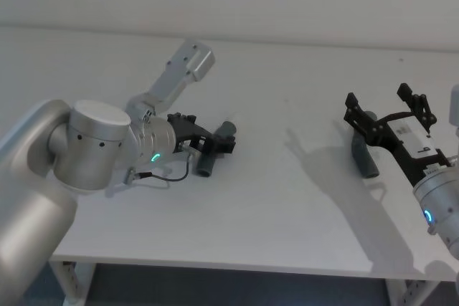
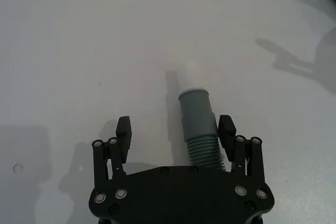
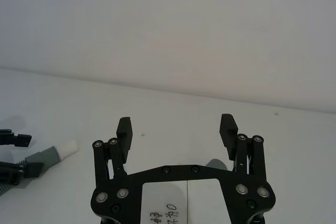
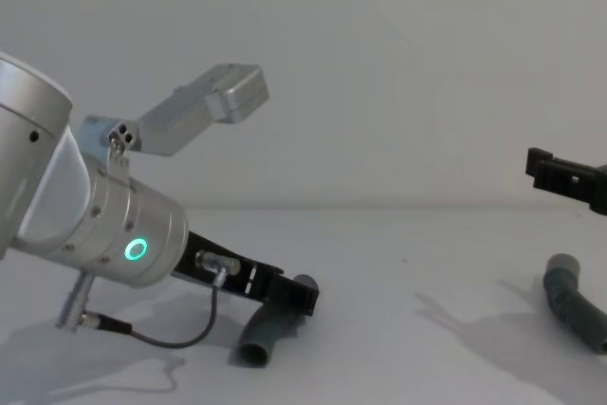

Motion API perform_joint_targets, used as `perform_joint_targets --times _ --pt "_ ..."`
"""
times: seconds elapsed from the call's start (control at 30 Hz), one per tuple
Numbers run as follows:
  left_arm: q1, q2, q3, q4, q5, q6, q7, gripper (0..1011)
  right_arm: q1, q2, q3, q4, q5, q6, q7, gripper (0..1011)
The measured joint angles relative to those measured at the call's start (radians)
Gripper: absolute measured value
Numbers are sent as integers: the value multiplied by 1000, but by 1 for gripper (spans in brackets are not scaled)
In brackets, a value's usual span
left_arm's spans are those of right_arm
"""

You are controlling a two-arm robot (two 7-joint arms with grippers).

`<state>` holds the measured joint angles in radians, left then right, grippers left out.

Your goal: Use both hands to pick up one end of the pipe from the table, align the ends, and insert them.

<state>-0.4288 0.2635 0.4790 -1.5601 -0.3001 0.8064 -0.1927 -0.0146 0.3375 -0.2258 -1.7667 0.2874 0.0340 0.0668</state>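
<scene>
The grey pipe piece's white spigot (image 2: 188, 78) has to stay free to insert, so my left gripper should grab the grey pipe piece by its smooth grey collar (image 2: 199, 122).
Two dark grey pipe pieces lie on the table (image 1: 287, 213). My left gripper (image 1: 215, 138) is open and low at the table, straddling the left pipe piece (image 1: 209, 163). In the left wrist view that piece (image 2: 197, 116) lies between the fingers, close to one finger (image 2: 226, 128). Its white spigot end (image 3: 66, 149) points toward the back. My right gripper (image 1: 379, 98) is open and hovers above the right pipe piece (image 1: 363, 157), which is bent and rests on the table (image 4: 575, 304). Nothing is between the right fingers (image 3: 124, 129).
A thin grey cable (image 1: 172, 177) loops from the left wrist close to the left pipe piece. A bare stretch of table separates the two pieces. The table's front edge (image 1: 237, 269) runs close below, and a pale wall stands behind.
</scene>
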Motion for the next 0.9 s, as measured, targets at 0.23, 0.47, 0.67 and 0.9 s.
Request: perform_joint_targets --times 0.23,0.47,0.67,0.9 --pt "-10 -9 1 23 2 -12 -13 1001 0 0 0 0 0 0 0 998" --pt "-17 -20 0 45 3 -27 -25 965 0 0 0 0 0 0 0 998" --pt "-21 -25 0 57 3 -36 -31 822 0 0 0 0 0 0 0 998" --pt "-23 -29 -1 65 2 -41 -36 639 0 0 0 0 0 0 0 998"
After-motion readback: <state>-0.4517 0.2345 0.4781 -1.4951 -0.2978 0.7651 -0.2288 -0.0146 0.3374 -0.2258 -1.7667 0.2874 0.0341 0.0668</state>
